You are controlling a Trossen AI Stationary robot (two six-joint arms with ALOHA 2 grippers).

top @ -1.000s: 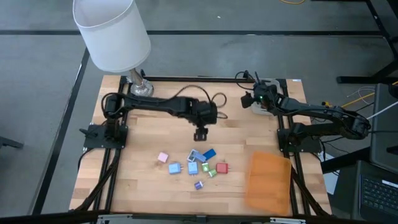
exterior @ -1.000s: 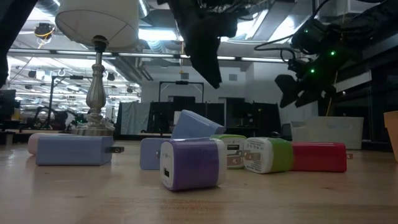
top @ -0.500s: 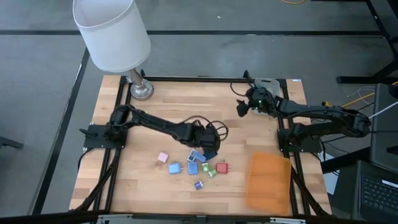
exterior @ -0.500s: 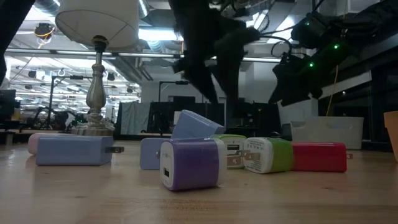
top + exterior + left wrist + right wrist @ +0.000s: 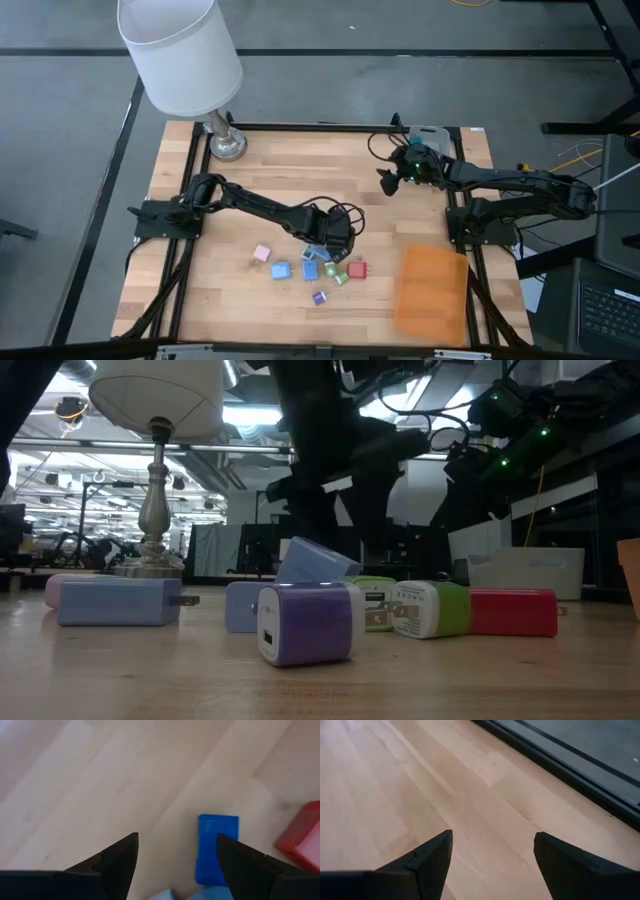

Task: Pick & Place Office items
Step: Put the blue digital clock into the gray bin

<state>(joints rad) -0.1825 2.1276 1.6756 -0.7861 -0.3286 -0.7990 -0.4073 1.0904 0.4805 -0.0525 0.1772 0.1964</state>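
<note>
My left gripper should first go down to the blue piece, because its fingers are above the blue piece (image 5: 216,847). Then it should close on it.
The office items are small blocky pieces clustered on the wood near the table's middle. They include pink (image 5: 261,253), light blue (image 5: 280,270), blue (image 5: 310,268), green (image 5: 341,276), red (image 5: 357,270) and purple (image 5: 319,297). All lie loose on the table. My left gripper (image 5: 335,243) is open and hangs low over the cluster's far side. In its wrist view a blue piece (image 5: 216,847) lies between the fingers and nearer to one of them, untouched. The red piece (image 5: 302,835) is beside it. My right gripper (image 5: 388,181) is open above bare wood at the far right.
A lamp with a white shade (image 5: 180,50) stands at the far left corner. An orange bin stands near the right edge. A grey tray (image 5: 428,134) sits at the far right corner. The near left of the table is bare wood.
My left gripper has swung from the table's middle toward the near edge and come down over the cluster of pieces, staying open. My right gripper has shifted a little toward the table's left, away from the tray. The pieces have not moved.
</note>
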